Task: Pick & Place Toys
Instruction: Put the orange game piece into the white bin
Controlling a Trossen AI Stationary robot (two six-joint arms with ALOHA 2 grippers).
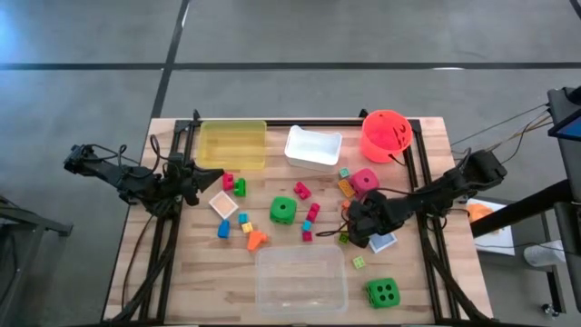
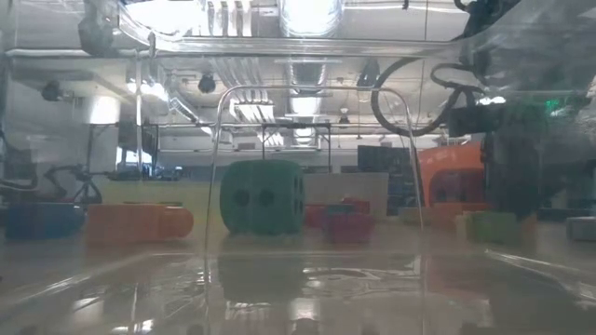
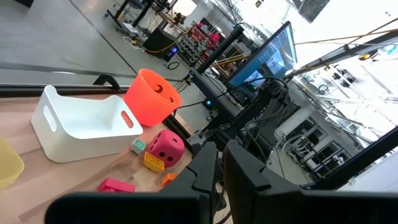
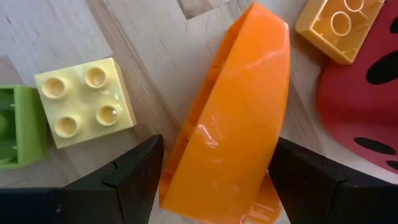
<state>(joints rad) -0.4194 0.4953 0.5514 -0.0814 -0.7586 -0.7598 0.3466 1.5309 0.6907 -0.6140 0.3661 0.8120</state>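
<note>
My fingers stand on either side of the orange block, and closing now would catch it, so it is time for my right gripper to close on the block.
My right gripper points steeply down, open, over the toys at the table's right middle. In the right wrist view its two fingers stand on either side of a curved orange block that lies on the wood. Around the block lie a pale yellow block, a green block, a yellow-orange block and the pink die. More blocks and a green die lie mid-table. My left gripper waits shut and level above the table's left side. My right gripper comes at the orange block from above, its fingers across the block's width and close to both sides. The block rests on the table. Whether the fingers touch it I cannot tell.
A yellow tub, a white tub and an orange bucket stand along the far edge. A clear tub stands at the near edge, with a second green die to its right.
</note>
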